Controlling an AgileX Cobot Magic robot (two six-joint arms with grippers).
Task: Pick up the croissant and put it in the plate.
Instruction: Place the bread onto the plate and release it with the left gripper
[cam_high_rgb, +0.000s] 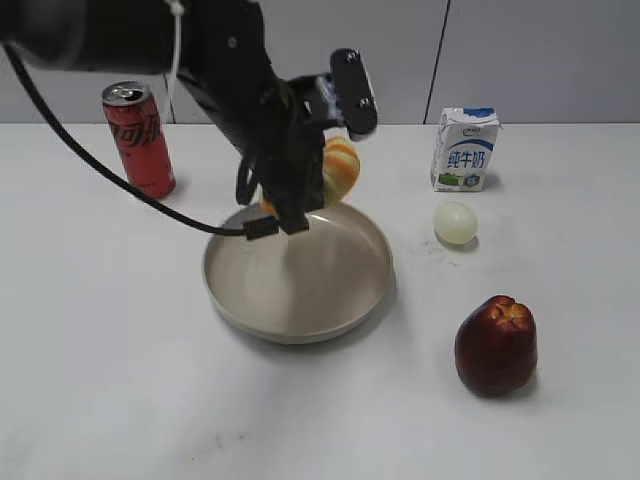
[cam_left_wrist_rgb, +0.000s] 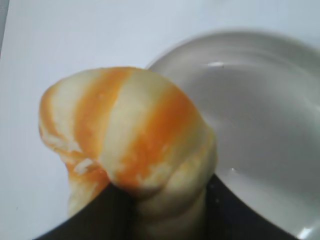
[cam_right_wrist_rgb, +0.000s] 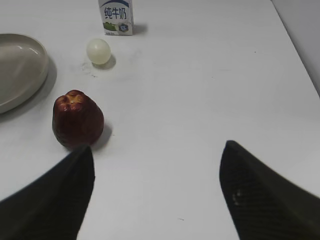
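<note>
The croissant stays closed in my left gripper for now until it is lower, as it hangs high above the beige plate's far rim.
The croissant, pale yellow with orange stripes, hangs in the air over the far rim of the beige plate. My left gripper is shut on it. In the left wrist view the croissant fills the middle, held between the dark fingers of the left gripper, with the plate below and to the right. My right gripper is open and empty over bare table; it does not show in the exterior view.
A red cola can stands at the back left. A milk carton stands at the back right, with a small pale ball in front of it. A dark red apple sits to the plate's right.
</note>
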